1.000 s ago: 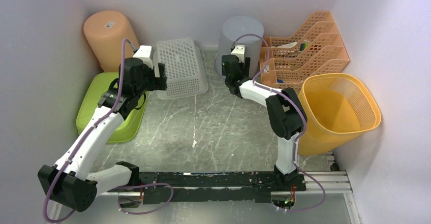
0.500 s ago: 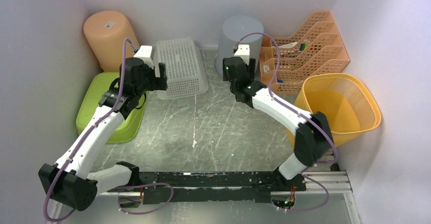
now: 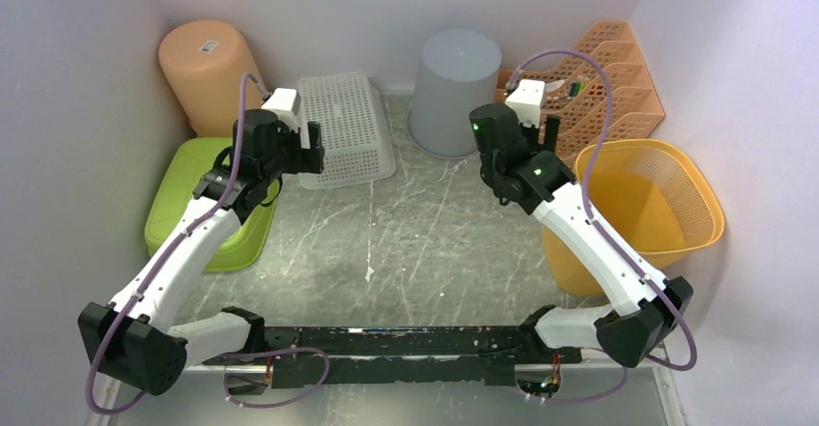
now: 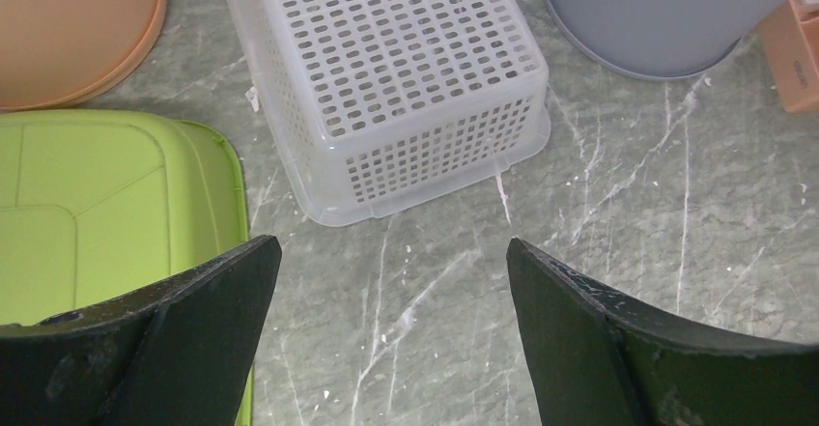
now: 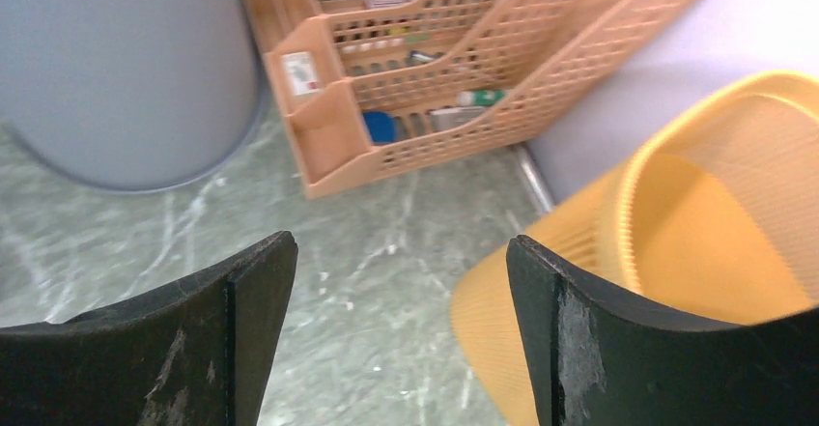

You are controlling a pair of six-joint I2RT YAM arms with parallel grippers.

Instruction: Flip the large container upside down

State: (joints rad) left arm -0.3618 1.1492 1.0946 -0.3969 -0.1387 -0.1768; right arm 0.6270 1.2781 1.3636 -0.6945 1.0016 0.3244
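I will reach for the yellow basket with my right gripper and grab it by its rim that faces the grey bucket, with one finger inside. The basket's bottom then stays free to turn over.
The large yellow mesh basket (image 3: 628,204) stands upright, mouth up, at the right edge of the table; its rim and side also show in the right wrist view (image 5: 715,252). My right gripper (image 3: 549,134) is open and empty, hovering just left of the basket's far rim, between it and the grey bucket. In its wrist view the gripper (image 5: 401,242) has bare table between the jaws and the basket's side behind the right finger. My left gripper (image 3: 314,146) is open and empty at the near left corner of the white basket, with only table under it in its wrist view (image 4: 393,244).
A grey bucket (image 3: 454,73) stands upside down at the back. A white perforated basket (image 3: 343,127), a peach bucket (image 3: 205,69) and a green tub (image 3: 198,204) are all upside down on the left. An orange file rack (image 3: 589,88) stands behind the yellow basket.
My right arm has swung right, away from the grey bucket and toward the yellow basket, its elbow moving out to the right. My left arm has barely moved.
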